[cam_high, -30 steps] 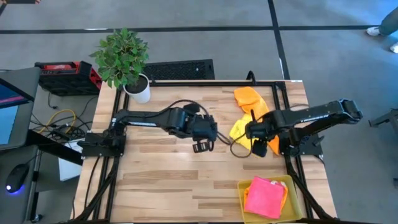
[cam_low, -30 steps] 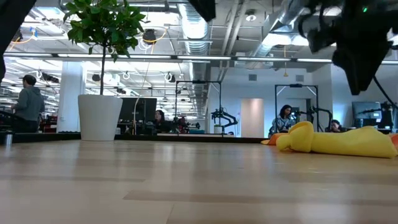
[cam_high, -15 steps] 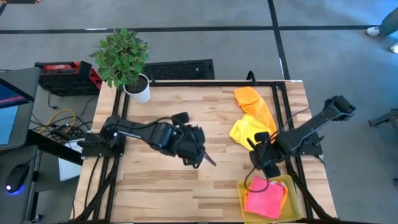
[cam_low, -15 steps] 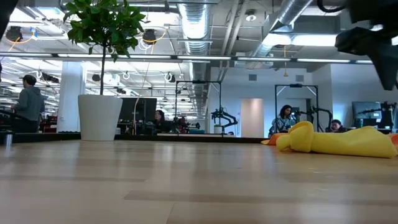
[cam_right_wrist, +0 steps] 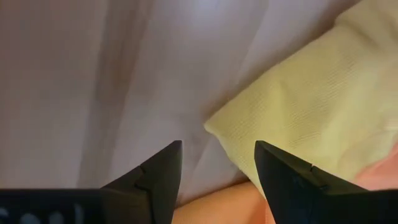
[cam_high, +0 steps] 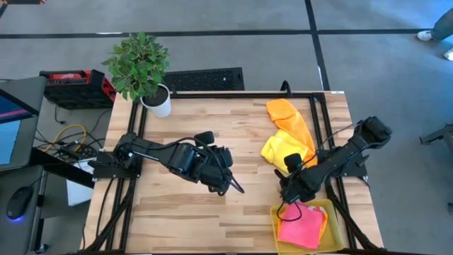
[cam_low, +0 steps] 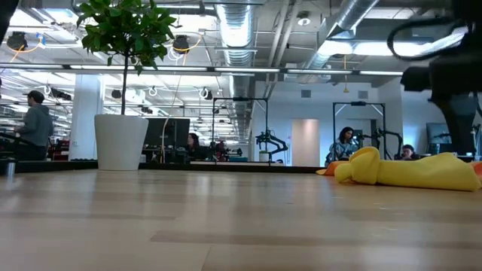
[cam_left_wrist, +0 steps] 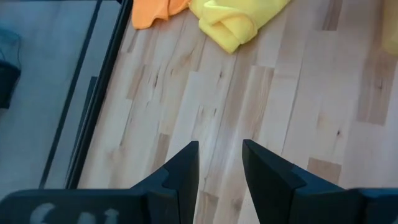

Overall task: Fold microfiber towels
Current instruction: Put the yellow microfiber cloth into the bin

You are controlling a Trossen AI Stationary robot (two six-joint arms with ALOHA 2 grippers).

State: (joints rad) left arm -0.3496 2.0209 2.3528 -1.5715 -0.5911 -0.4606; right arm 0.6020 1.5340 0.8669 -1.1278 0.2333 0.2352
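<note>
Of the yellow towel, only its corner (cam_high: pixel 266 153) is below my fingers, so it is too early to close. My right gripper should lower about 4 cm and shift about 4 cm toward the towel's middle next, then close on the towel.
A bright yellow towel (cam_high: pixel 282 147) lies crumpled on the table at the right, and it also shows in the low view (cam_low: pixel 410 172). An orange towel (cam_high: pixel 286 113) lies just beyond it. A hot pink towel (cam_high: pixel 301 225) lies folded in the yellow tray (cam_high: pixel 333 207) at the near right. My right gripper (cam_high: pixel 285 198) is open and empty above a corner of the yellow towel. My left gripper (cam_high: pixel 233 188) is open and empty over bare wood at the table's middle (cam_left_wrist: pixel 221 146). The second orange towel shows at the edges of the pink one.
A potted plant (cam_high: pixel 141 67) stands at the table's far left corner. A black frame rail (cam_high: pixel 318 113) runs along the right side by the towels. Bare wood (cam_high: pixel 184 219) covers the left and near middle. People and equipment show in the room beyond (cam_low: pixel 34 124).
My right gripper has swung from beside the yellow towel toward the table's near edge and now hangs over a corner of the yellow towel. My left gripper has drawn back toward the near edge and a little left. The towels have not moved.
</note>
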